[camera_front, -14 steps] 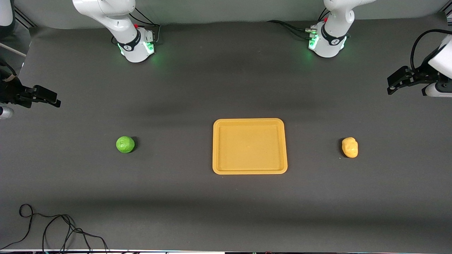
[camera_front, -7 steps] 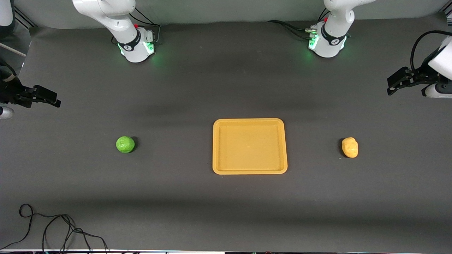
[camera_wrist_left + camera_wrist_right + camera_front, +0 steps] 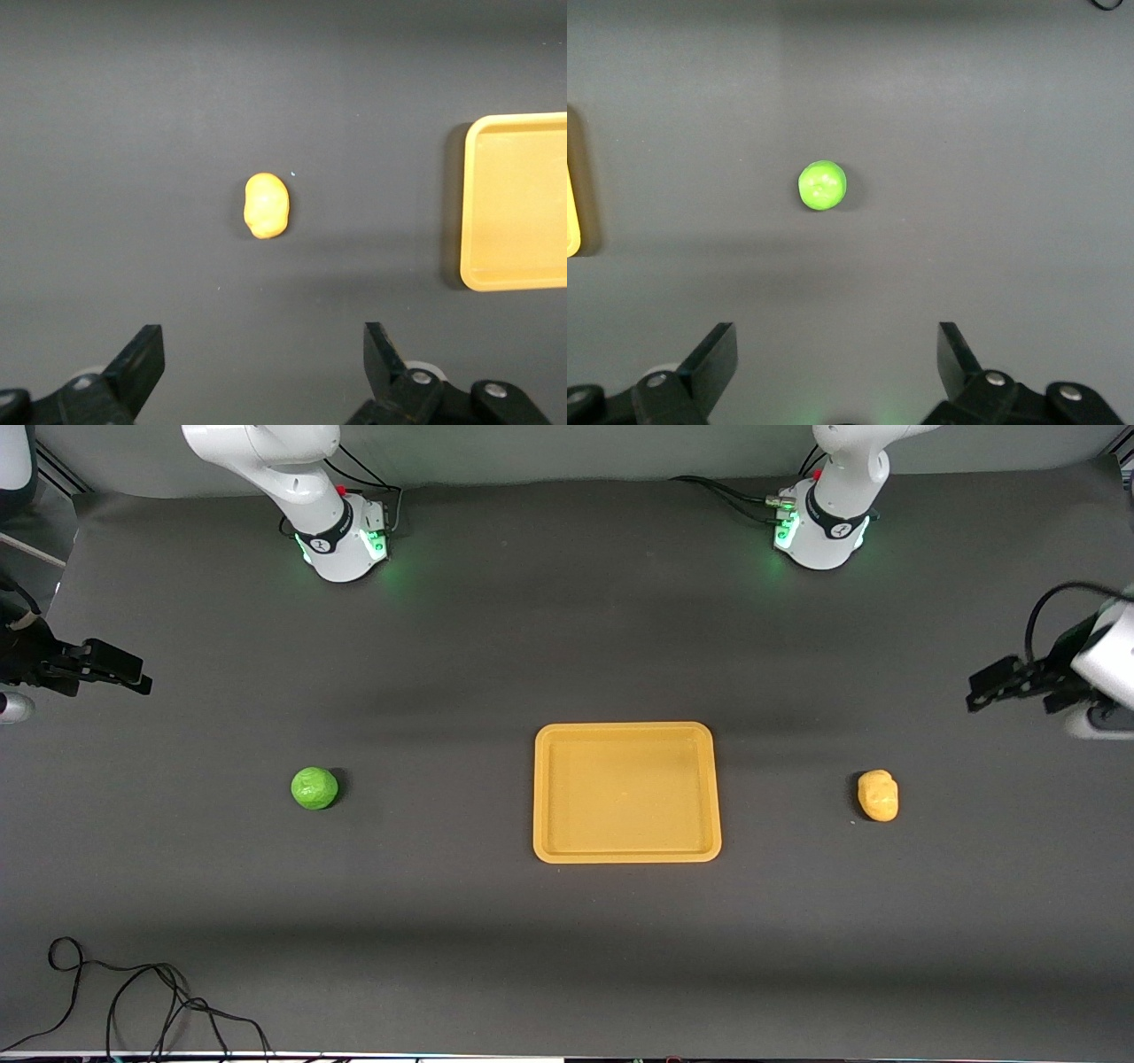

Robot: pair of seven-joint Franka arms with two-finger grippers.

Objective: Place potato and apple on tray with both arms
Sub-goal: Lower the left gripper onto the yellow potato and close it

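The potato needs to go on the tray [image 3: 626, 855]. My left gripper needs to grab the potato by its rounded middle [image 3: 878, 795] to place it there.
The orange-yellow tray [image 3: 626, 855] lies mid-table with nothing on it. A bright green apple [image 3: 314, 788] rests on the mat toward the right arm's end, and a pale yellow-tan potato [image 3: 878, 795] rests toward the left arm's end. My left gripper [image 3: 974, 691] hangs open over bare mat at the table's edge, apart from the potato [image 3: 267, 205]; its wrist view shows the open left gripper [image 3: 263, 341] and part of the tray [image 3: 523, 204]. My right gripper [image 3: 142, 679] hangs open at the other edge, apart from the apple [image 3: 823, 185]; its wrist view shows the empty right gripper [image 3: 837, 341].
A loose black cable [image 3: 133, 996] lies at the front corner near the right arm's end. Both arm bases [image 3: 341, 545] [image 3: 819, 536] glow green along the back of the dark mat [image 3: 567, 957].
The left gripper has shifted a little toward the potato and tilted. The right arm, apple, potato and tray have not moved.
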